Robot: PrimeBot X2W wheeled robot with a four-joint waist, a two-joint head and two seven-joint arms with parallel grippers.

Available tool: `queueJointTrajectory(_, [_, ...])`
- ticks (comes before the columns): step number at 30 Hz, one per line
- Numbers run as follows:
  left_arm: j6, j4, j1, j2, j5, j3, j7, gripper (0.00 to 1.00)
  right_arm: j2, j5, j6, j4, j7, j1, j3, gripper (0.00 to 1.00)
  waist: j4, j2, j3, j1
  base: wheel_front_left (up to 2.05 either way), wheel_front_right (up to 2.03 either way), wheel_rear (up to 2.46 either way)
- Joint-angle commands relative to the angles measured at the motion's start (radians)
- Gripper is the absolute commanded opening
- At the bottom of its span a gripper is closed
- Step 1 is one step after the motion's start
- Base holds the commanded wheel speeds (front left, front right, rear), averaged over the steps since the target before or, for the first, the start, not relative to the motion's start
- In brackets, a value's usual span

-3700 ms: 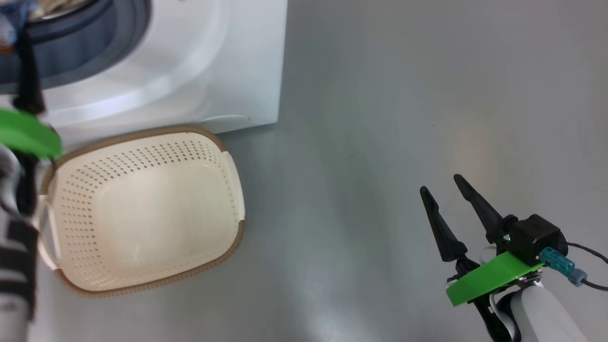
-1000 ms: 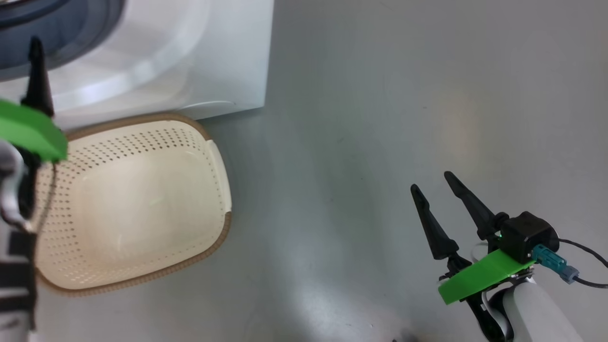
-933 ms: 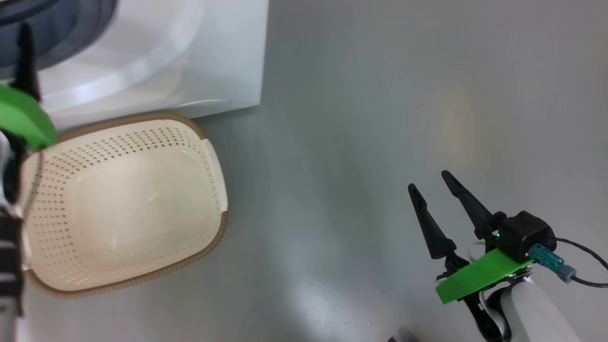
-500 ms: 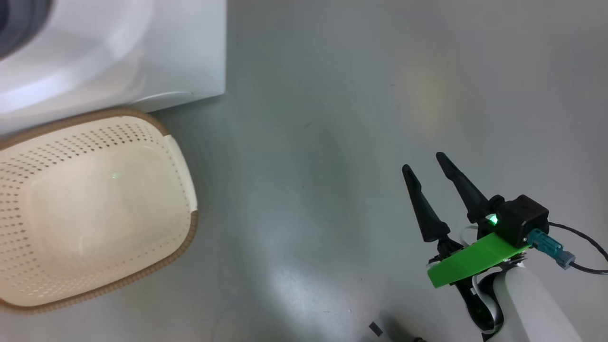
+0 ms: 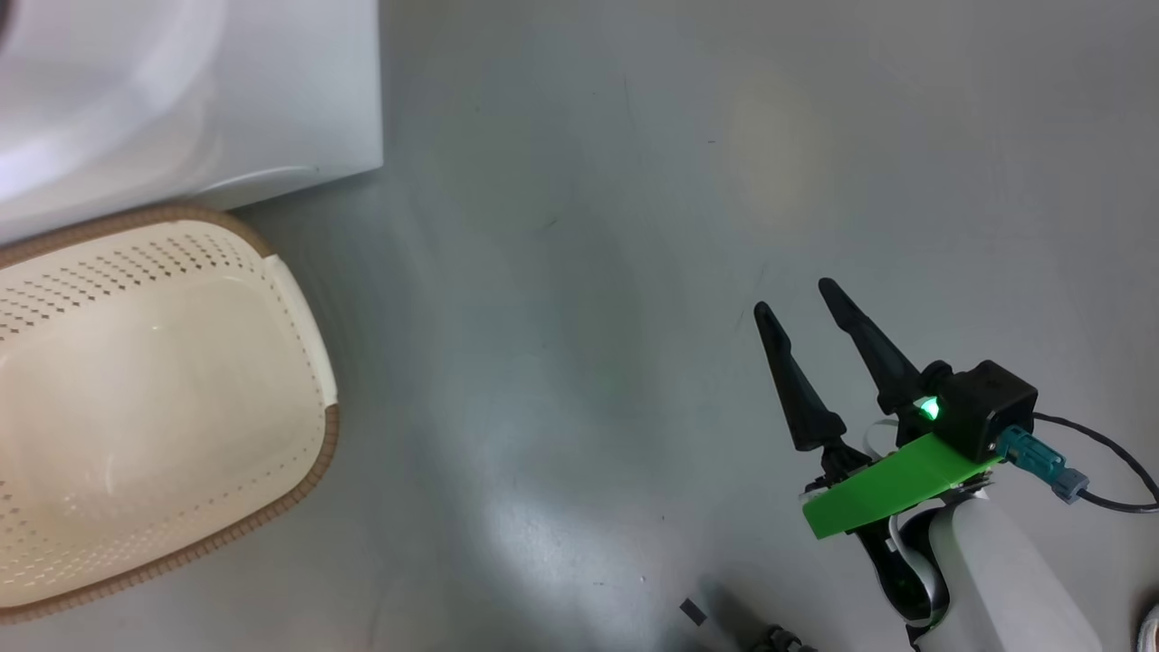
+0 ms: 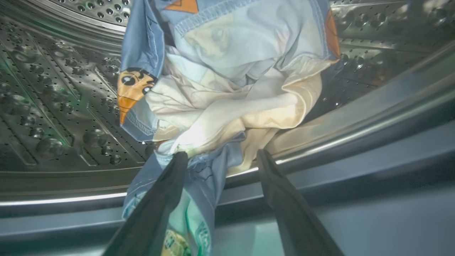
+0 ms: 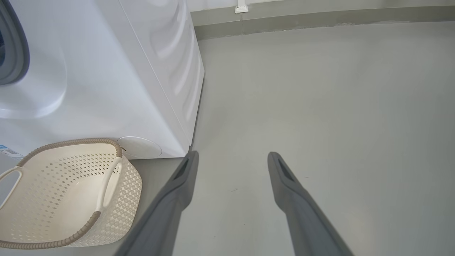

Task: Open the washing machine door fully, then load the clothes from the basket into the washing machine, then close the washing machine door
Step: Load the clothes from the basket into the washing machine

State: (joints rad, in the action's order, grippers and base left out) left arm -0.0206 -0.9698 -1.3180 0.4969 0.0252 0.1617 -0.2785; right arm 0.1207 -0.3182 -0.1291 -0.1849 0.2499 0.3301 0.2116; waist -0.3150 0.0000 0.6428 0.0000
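Note:
My left gripper should load the clothes fully into the steel drum (image 6: 53, 89), so next it needs to grab them by the blue end hanging over the drum's rim (image 6: 207, 180).
In the left wrist view the clothes (image 6: 227, 81), light blue with orange cartoon prints plus a cream piece, lie heaped in the steel drum (image 6: 53, 89) of the washing machine. One blue end hangs out over the drum's lip. My left gripper (image 6: 220, 154) is open at that lip, its left finger against the hanging blue fabric. The cream basket (image 5: 163, 407) stands empty on the floor before the white washing machine (image 5: 181, 91). My right gripper (image 5: 794, 297) is open over bare floor, well right of the basket (image 7: 60, 192). The washing machine door is out of view.
Grey floor (image 5: 589, 272) stretches to the right of the machine (image 7: 106, 71), back to a skirting with a white fitting (image 7: 241, 7). A round cover (image 7: 138, 147) sits low on the machine's front. A small dark object (image 5: 693, 611) lies near the bottom edge.
The head camera has swung right, so the machine and basket slid left in the picture and the left gripper left it. The right gripper stays open in much the same place.

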Motion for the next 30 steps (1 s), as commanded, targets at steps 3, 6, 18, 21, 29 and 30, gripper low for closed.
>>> queueJointTrajectory(3, [0.011, -0.022, -0.053, 0.059, -0.006, -0.003, 0.002, 1.00, 0.002, -0.007, -0.002, 0.019, 0.012, -0.010, 0.019, 1.00, -0.005, 0.0000, 0.008, 0.0000, 0.00, 0.00, 0.00])
queueJointTrajectory(6, [0.025, -0.070, -0.079, 0.059, -0.015, 0.008, -0.012, 1.00, 0.002, -0.006, -0.002, 0.021, 0.012, -0.011, 0.021, 1.00, -0.007, 0.0000, 0.012, 0.0000, 0.00, 0.00, 0.00])
queueJointTrajectory(18, [0.052, -0.191, -0.135, 0.070, -0.007, 0.020, 0.007, 1.00, 0.000, 0.000, -0.002, 0.020, 0.012, -0.009, 0.033, 1.00, -0.023, 0.0000, 0.020, 0.0000, 0.00, 0.00, 0.00])
queueJointTrajectory(21, [0.050, -0.203, -0.142, 0.069, -0.002, 0.024, 0.033, 0.00, 0.000, 0.002, -0.002, 0.019, 0.012, -0.011, 0.034, 1.00, -0.023, 0.0000, 0.019, 0.0000, 0.00, 0.00, 0.00])
queueJointTrajectory(29, [0.053, -0.208, -0.179, 0.047, 0.011, 0.032, 0.115, 0.00, -0.001, 0.004, -0.002, 0.016, 0.012, -0.013, 0.042, 1.00, -0.020, 0.0000, 0.016, 0.0000, 0.00, 0.00, 0.00])
queueJointTrajectory(30, [0.054, -0.210, -0.188, 0.043, 0.016, 0.032, 0.140, 0.00, 0.001, 0.004, -0.002, 0.016, 0.012, -0.014, 0.043, 1.00, -0.019, 0.0000, 0.015, 0.0000, 0.00, 0.00, 0.00])
